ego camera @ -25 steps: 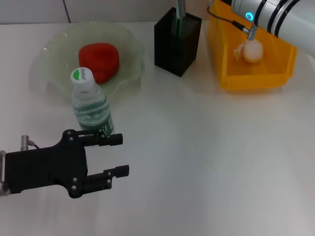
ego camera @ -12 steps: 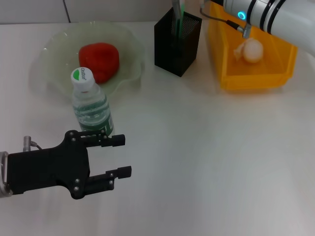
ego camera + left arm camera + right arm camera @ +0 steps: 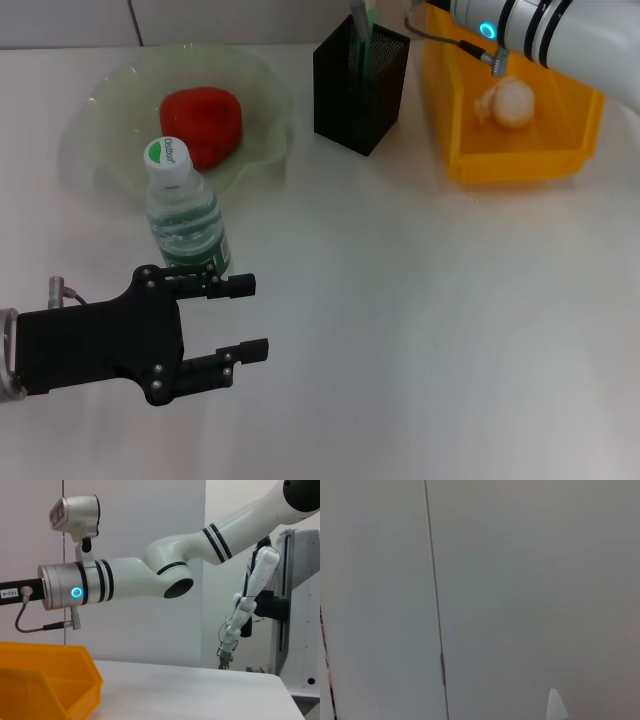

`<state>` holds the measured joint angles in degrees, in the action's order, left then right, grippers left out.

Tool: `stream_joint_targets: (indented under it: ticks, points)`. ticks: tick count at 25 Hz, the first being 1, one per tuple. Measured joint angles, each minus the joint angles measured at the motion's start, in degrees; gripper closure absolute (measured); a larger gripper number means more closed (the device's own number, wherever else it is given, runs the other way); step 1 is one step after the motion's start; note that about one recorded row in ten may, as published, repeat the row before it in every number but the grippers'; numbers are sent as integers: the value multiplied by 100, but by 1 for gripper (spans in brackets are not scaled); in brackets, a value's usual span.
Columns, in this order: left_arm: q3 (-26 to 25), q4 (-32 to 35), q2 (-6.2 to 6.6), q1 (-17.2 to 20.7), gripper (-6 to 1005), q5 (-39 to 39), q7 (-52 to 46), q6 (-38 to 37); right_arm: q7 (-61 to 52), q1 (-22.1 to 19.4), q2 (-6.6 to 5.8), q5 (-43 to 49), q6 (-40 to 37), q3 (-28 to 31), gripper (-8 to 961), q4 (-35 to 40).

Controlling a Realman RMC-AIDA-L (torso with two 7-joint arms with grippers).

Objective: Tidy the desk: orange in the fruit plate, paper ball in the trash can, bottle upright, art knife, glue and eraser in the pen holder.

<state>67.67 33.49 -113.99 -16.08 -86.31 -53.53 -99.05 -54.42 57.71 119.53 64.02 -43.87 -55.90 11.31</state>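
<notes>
The grey stick's lower end reaches inside the pen holder's rim, so it is now time for my right gripper to release the stick.
The clear water bottle [image 3: 185,212] with a green-and-white cap stands upright in front of the glass fruit plate [image 3: 105,105]. The reddish orange [image 3: 202,124] lies in the plate. My left gripper [image 3: 248,318] is open and empty, just in front of the bottle and apart from it. The black mesh pen holder [image 3: 360,82] holds a grey-green stick-like item [image 3: 361,22]. The paper ball [image 3: 510,103] lies in the yellow bin [image 3: 520,160]. My right arm [image 3: 545,30] reaches over the bin toward the pen holder; its gripper is out of view.
The yellow bin's corner [image 3: 45,680] and my right arm [image 3: 125,582] show in the left wrist view. The right wrist view shows a grey wall and a white pointed tip at the bottom. The white table [image 3: 430,320] spreads in front of the bin and pen holder.
My right arm has shifted a little to the left over the yellow bin. My left gripper has hardly moved and stays open.
</notes>
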Motion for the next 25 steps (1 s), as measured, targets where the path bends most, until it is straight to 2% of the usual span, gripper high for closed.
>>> stream_joint_targets:
  ticks: [16,19,21,23,25]
  points:
    - [39,0,-9,0,400,0,0,-3,-73,-48,8,-56,-17,62,655,14]
    - [53,0,-10,0,400,1,0,0,-250,-196,2,-18,-384,-4,630,104]
    - [49,0,-2,0,399,0,-22,-1,-833,-591,-37,211,-1024,-225,614,423]
    - [40,0,1,-1,399,1,-60,-29,-1829,-1307,-61,639,-1705,-517,581,1122]
    - [50,0,-6,-24,399,1,-132,-34,-2954,-2282,-42,1017,-2275,-640,532,2236]
